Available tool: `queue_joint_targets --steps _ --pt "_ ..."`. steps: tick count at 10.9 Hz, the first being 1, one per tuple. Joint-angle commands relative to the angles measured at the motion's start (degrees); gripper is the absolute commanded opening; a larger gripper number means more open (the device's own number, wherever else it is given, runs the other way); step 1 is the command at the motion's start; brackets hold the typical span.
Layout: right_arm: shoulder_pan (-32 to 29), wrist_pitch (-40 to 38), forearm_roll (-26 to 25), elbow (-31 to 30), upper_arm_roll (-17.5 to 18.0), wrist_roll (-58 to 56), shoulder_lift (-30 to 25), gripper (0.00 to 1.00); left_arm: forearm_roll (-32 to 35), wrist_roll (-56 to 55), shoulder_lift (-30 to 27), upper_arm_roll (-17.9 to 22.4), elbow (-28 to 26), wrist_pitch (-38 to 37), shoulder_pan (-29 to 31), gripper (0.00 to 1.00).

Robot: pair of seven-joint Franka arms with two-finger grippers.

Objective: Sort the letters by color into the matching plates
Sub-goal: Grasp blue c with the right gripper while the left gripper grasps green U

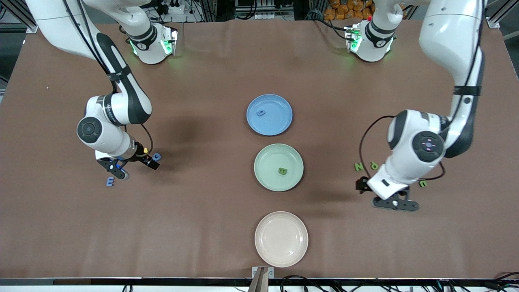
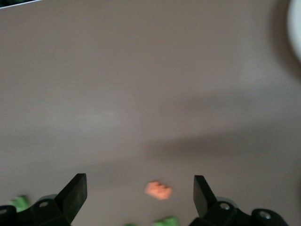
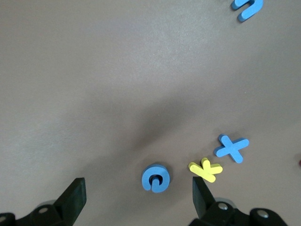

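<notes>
My right gripper picks up the round blue letter (image 1: 156,156) by its curved sides next, to sort it onto the blue plate (image 1: 279,121).
The blue plate (image 1: 279,121) holds a blue digit (image 1: 262,112). The mint green plate (image 1: 267,160), nearer the front camera, holds a green letter B (image 1: 282,171). My right gripper (image 3: 138,200) is open low over a round blue letter (image 3: 155,178) (image 1: 156,156) that lies between its fingers. A blue X (image 3: 232,148) and another blue letter (image 3: 248,7) (image 1: 110,181) lie close by. My left gripper (image 2: 140,195) is open over the table beside green letters N (image 1: 359,166), P (image 1: 373,165) and U (image 1: 423,183). Bits of green letters (image 2: 164,221) show in the left wrist view.
A cream-beige plate (image 1: 281,239) stands nearest the front camera, in line with the other two plates. A yellow K (image 3: 205,169) lies beside the round blue letter. A small orange piece (image 2: 158,189) lies between my left gripper's fingers.
</notes>
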Motion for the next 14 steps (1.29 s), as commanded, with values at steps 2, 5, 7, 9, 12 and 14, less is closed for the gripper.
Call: queue_joint_targets --steps 2,5,7,9,12,14 --pt "-0.88 4.99 -0.43 -5.67 0.72 -0.11 -2.2 1.0 -0.67 15.01 -0.23 0.16 -4.63 0.11 8.92 1.0" --pt "-0.79 7.53 -0.34 -7.16 0.63 -0.03 -1.67 1.0 -1.11 32.2 2.67 0.16 -4.63 1.34 13.59 1.0" --pt "-0.79 9.3 -0.34 -8.31 0.72 -0.11 -1.58 1.0 -1.03 43.56 5.3 0.24 -4.63 4.32 16.23 1.0" --pt "-0.62 9.3 -0.34 -8.57 0.72 -0.11 -1.41 0.87 -0.94 53.75 6.46 0.24 -4.63 5.03 16.5 1.0" --pt "-0.35 11.58 -0.34 -8.92 0.72 -0.11 -0.35 0.78 -0.85 65.27 7.16 1.12 -4.72 5.83 17.91 1.0" --pt "-0.18 12.81 -0.34 -8.92 0.72 -0.11 0.26 0.75 -0.94 70.92 7.6 1.21 -4.81 6.79 18.78 1.0"
